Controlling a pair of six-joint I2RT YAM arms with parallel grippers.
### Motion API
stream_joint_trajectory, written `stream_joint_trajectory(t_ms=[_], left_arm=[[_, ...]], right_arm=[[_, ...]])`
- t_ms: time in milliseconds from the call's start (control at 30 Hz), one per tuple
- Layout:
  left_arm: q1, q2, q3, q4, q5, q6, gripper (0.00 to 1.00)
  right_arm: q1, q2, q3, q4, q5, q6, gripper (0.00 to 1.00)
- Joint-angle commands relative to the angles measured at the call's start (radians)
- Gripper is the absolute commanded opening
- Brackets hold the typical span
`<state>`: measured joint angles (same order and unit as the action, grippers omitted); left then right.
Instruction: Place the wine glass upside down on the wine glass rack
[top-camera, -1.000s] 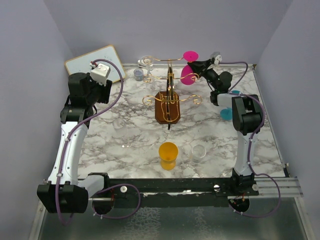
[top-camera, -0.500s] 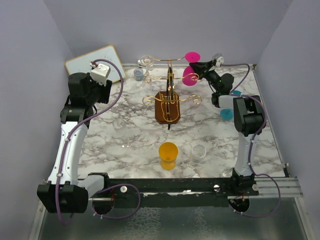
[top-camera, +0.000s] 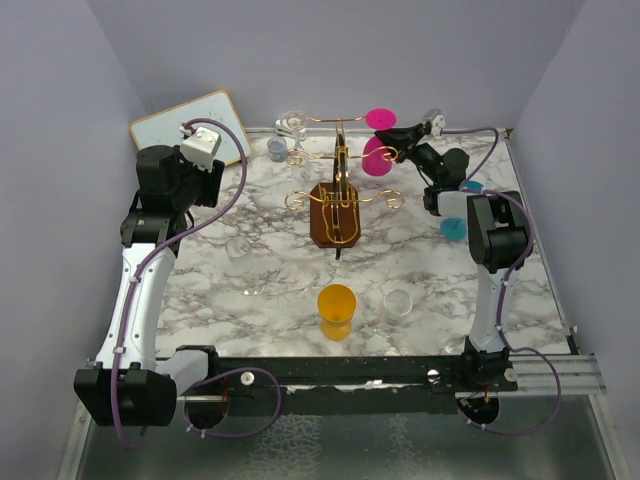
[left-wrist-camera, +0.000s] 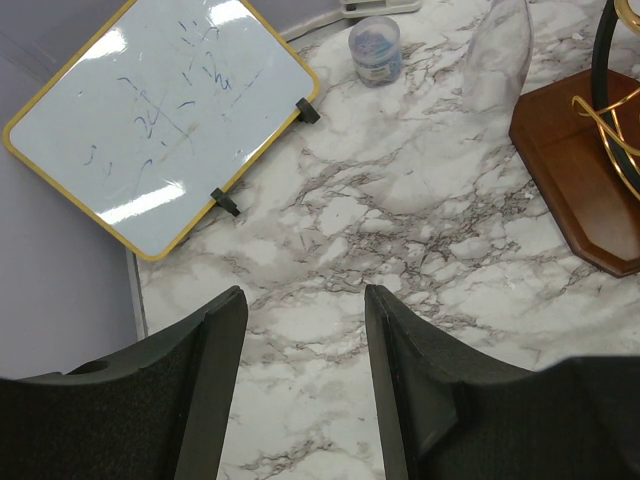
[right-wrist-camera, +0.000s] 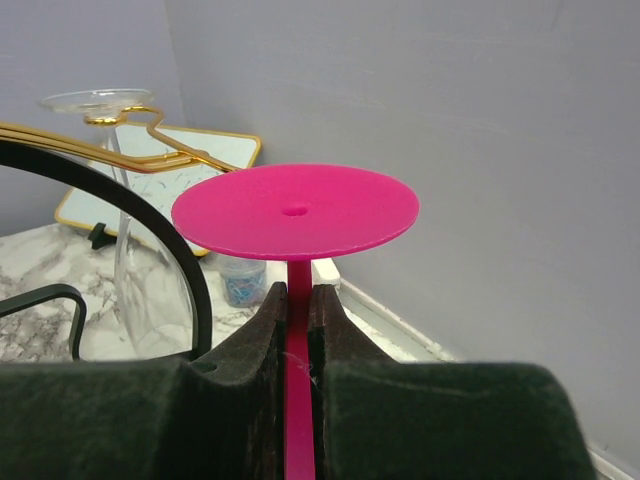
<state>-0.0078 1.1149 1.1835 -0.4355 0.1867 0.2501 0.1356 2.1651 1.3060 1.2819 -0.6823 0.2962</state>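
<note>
The pink wine glass is ready for my right gripper to release: its foot rests at the end of the gold rack arm, so the glass would stay hanging.
The pink wine glass (top-camera: 377, 150) hangs upside down, foot up, at the right end of the gold wire rack (top-camera: 340, 160) on its dark wooden base (top-camera: 335, 215). My right gripper (top-camera: 393, 133) is shut on its stem. In the right wrist view the pink foot (right-wrist-camera: 295, 210) sits above my closed fingers (right-wrist-camera: 260, 340), beside a gold rack arm (right-wrist-camera: 150, 160). A clear glass (top-camera: 292, 124) hangs upside down on the rack's far left arm. My left gripper (left-wrist-camera: 305, 390) is open and empty over the marble table at the left.
A whiteboard (top-camera: 195, 125) leans at the back left. A small jar (top-camera: 276, 149) stands by the rack. An orange cup (top-camera: 336, 310) and a clear cup (top-camera: 399, 304) stand at the front. A teal object (top-camera: 455, 225) lies under the right arm. Walls are close.
My right gripper has carried the pink glass slightly to the front, nearer the rack's right arm. The left arm has not moved.
</note>
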Motion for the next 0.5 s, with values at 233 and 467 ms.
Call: stream_joint_trajectory(t_ms=[233,467], left_arm=[[0.004,-0.022,0.0,0.024,0.012,0.002,0.54],[0.009,-0.024,0.015,0.009,0.011,0.006,0.54]], right_arm=[[-0.007,-0.016,0.001,0.029,-0.081,0.029,0.3],[-0.008,-0.083,-0.044,-0.014,0.003,-0.054,0.42]])
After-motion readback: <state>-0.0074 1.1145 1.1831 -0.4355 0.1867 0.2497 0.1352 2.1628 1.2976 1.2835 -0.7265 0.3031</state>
